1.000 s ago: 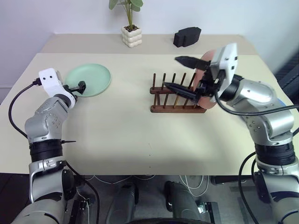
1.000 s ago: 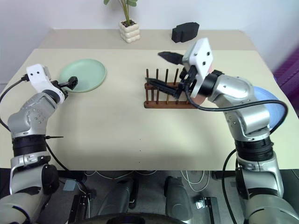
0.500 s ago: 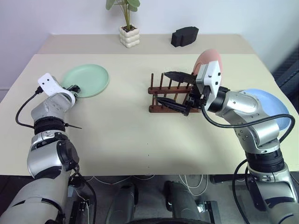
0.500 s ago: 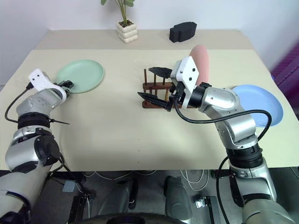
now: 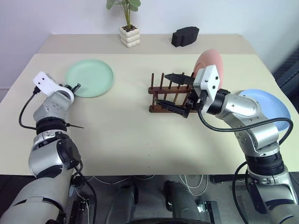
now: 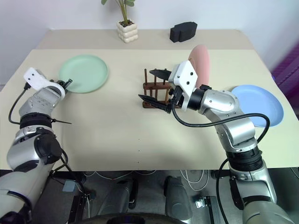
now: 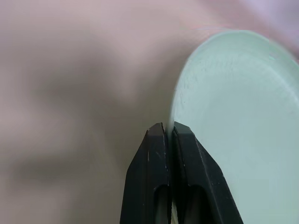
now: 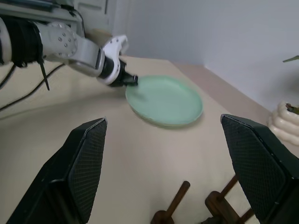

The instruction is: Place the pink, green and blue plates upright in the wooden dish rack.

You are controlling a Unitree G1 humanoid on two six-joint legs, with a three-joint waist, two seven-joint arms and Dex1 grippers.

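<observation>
I should next take hold of the blue plate's thin rim with my right gripper, since the plate's round side is wider than the open fingers. The plate can then be placed upright.
The mint green plate lies nearly flat at the far left of the table. My left gripper is shut on its near rim, and the left wrist view shows the black fingers pinching that edge of the green plate. The pink plate stands upright at the right end of the wooden dish rack. The blue plate lies flat on the table at the right, partly behind my right arm. My right gripper hangs open at the rack's front, holding nothing.
A potted plant in a white pot and a black lumpy block stand on the flush beige strip at the back of the table. A black cable loops off my left forearm. Bare tabletop stretches between the green plate and the rack.
My left gripper's fingers have closed on the green plate's rim. My right gripper stays open and has sunk a little in front of the rack, leaving the pink plate standing. The head view has barely shifted.
</observation>
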